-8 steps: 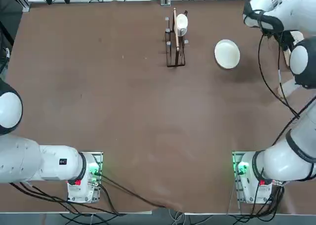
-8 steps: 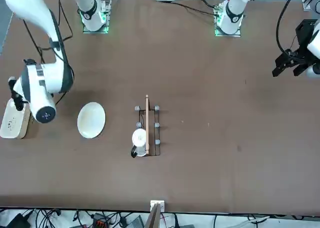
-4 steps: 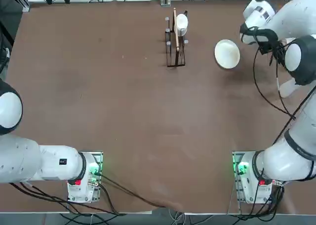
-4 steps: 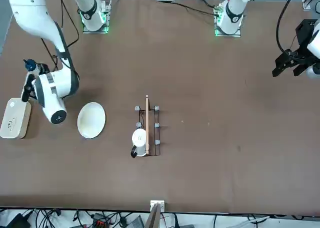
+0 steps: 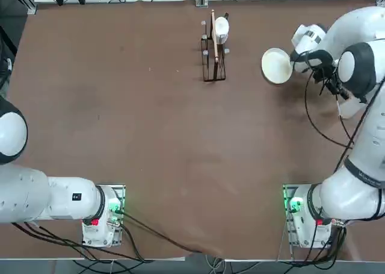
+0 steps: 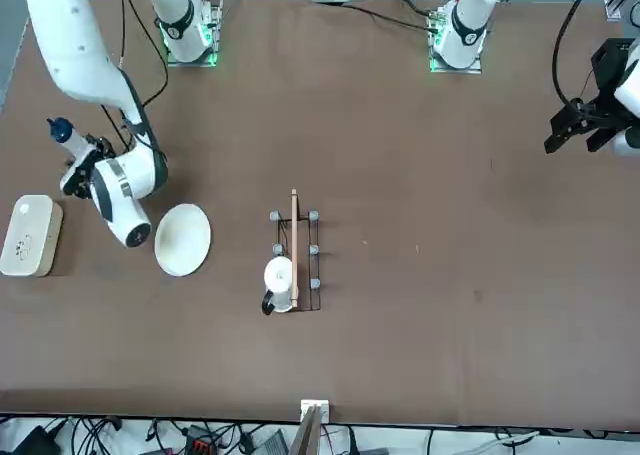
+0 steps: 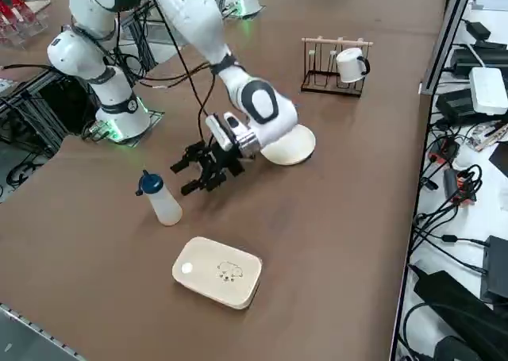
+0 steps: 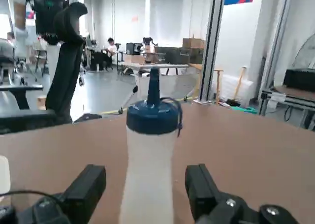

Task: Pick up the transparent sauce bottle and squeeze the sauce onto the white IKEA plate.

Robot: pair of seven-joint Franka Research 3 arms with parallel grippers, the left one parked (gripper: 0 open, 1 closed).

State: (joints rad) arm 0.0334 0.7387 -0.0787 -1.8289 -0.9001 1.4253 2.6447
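My right gripper grips the bottle by its whitish body (image 8: 148,184) next, so the transparent bottle's dark blue nozzle (image 8: 153,88) stays free to pour sauce.
The transparent sauce bottle (image 7: 163,204) stands upright on the brown table, whitish with a dark blue nozzle cap (image 8: 152,114). My right gripper (image 7: 190,177) hangs low just beside it, open. The black fingers (image 8: 86,187) point at the bottle and hold nothing. In the wrist view the bottle (image 8: 149,175) stands centred just ahead of the two fingertips, apart from both. The front view shows the bottle (image 6: 72,145) next to the gripper (image 6: 76,179). The white IKEA plate (image 7: 290,147) lies flat behind the wrist, also seen as plate (image 5: 277,65) and plate (image 6: 183,240).
A white rounded-rectangular container (image 7: 218,272) lies near the table edge beside the bottle. A black wire rack (image 7: 332,74) with a white mug (image 7: 351,64) stands beyond the plate. The arm's black cable (image 5: 313,111) loops over the table. The table edge (image 7: 381,242) runs close by.
My right arm has swung from above the white container toward the bottle and come down lower. The gripper has stayed open; the bottle and the plate have not moved.
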